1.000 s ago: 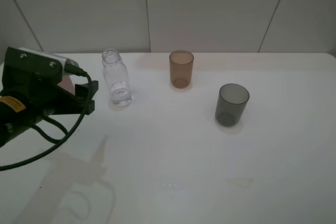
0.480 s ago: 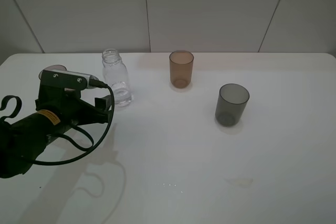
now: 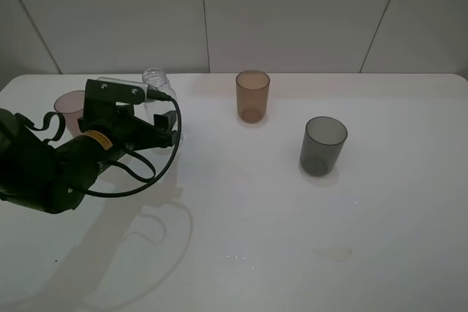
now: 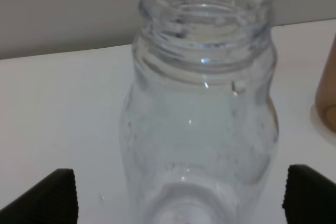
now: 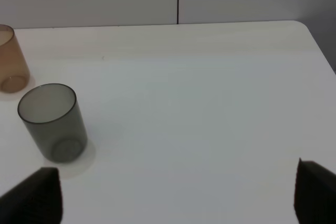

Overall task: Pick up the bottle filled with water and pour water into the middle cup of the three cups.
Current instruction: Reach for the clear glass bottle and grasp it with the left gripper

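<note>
My left gripper is to grab the bottle by its body (image 3: 151, 109) next. The bottle can then pour into the middle cup, because the bottle's opening (image 3: 154, 74) stays free.
The clear capless bottle (image 3: 155, 78) stands at the back left of the table; only its neck shows above my left arm in the exterior view. In the left wrist view the bottle (image 4: 202, 129) fills the frame, upright, between the two open fingertips (image 4: 52, 198). My left gripper (image 3: 164, 120) is open just in front of the bottle and is not closed on it. The amber middle cup (image 3: 252, 96) stands to the right of the bottle; its edge shows in the left wrist view (image 4: 328, 93). My right gripper (image 5: 176, 198) is open and empty, out of the exterior view.
The pinkish-brown cup (image 3: 71, 107) stands behind my left arm at the far left. The dark grey cup (image 3: 322, 145) stands right of centre and shows in the right wrist view (image 5: 52, 121), with the amber cup (image 5: 10, 59) beyond it. A white wall backs the table (image 3: 292, 239).
My left arm has swung from the table's left edge toward the right and back, bringing its open fingers in front of the bottle. The cups and bottle have not moved.
</note>
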Tool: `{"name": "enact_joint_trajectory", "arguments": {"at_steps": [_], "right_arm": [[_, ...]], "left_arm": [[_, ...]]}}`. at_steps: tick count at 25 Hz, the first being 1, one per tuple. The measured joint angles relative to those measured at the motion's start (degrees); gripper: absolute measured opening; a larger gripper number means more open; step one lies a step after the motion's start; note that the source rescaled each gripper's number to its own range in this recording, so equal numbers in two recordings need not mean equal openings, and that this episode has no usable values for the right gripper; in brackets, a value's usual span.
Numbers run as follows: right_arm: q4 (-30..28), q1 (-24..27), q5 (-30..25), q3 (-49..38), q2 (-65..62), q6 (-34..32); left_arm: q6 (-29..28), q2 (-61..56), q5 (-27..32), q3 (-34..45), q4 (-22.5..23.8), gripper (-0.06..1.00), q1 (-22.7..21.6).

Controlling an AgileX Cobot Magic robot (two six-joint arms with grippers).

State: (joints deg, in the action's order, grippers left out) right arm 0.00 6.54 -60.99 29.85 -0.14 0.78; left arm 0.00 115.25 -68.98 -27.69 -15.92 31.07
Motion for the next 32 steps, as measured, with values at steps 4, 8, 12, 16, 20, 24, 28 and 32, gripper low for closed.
{"name": "enact_joint_trajectory", "arguments": {"at_steps": [4, 8, 12, 16, 20, 24, 28, 32], "right_arm": [[0.0, 0.0, 0.0, 0.0, 0.0, 0.0], [0.0, 0.0, 0.0, 0.0, 0.0, 0.0], [0.0, 0.0, 0.0, 0.0, 0.0, 0.0], [0.0, 0.0, 0.0, 0.0, 0.0, 0.0], [0.0, 0.0, 0.0, 0.0, 0.0, 0.0], [0.0, 0.0, 0.0, 0.0, 0.0, 0.0], [0.0, 0.0, 0.0, 0.0, 0.0, 0.0], [0.0, 0.0, 0.0, 0.0, 0.0, 0.0]], "left_arm": [[0.4, 2.6, -0.3, -2.6, 2.5, 1.0, -0.8], [0.7, 5.5, -0.3, -4.6, 3.7, 1.0, -0.8], [0.9, 7.2, -0.3, -6.1, 4.1, 1.0, -2.0], [1.1, 8.7, -0.4, -8.5, 6.0, 1.0, -2.8], [1.3, 10.3, -0.4, -10.7, 8.0, 1.0, -3.3], [1.4, 11.8, -0.4, -12.2, 8.4, 1.0, -3.3], [1.5, 13.4, -0.4, -13.6, 8.4, 1.0, -3.3], [1.5, 13.6, -0.4, -14.1, 8.6, 1.0, -3.3]]}}
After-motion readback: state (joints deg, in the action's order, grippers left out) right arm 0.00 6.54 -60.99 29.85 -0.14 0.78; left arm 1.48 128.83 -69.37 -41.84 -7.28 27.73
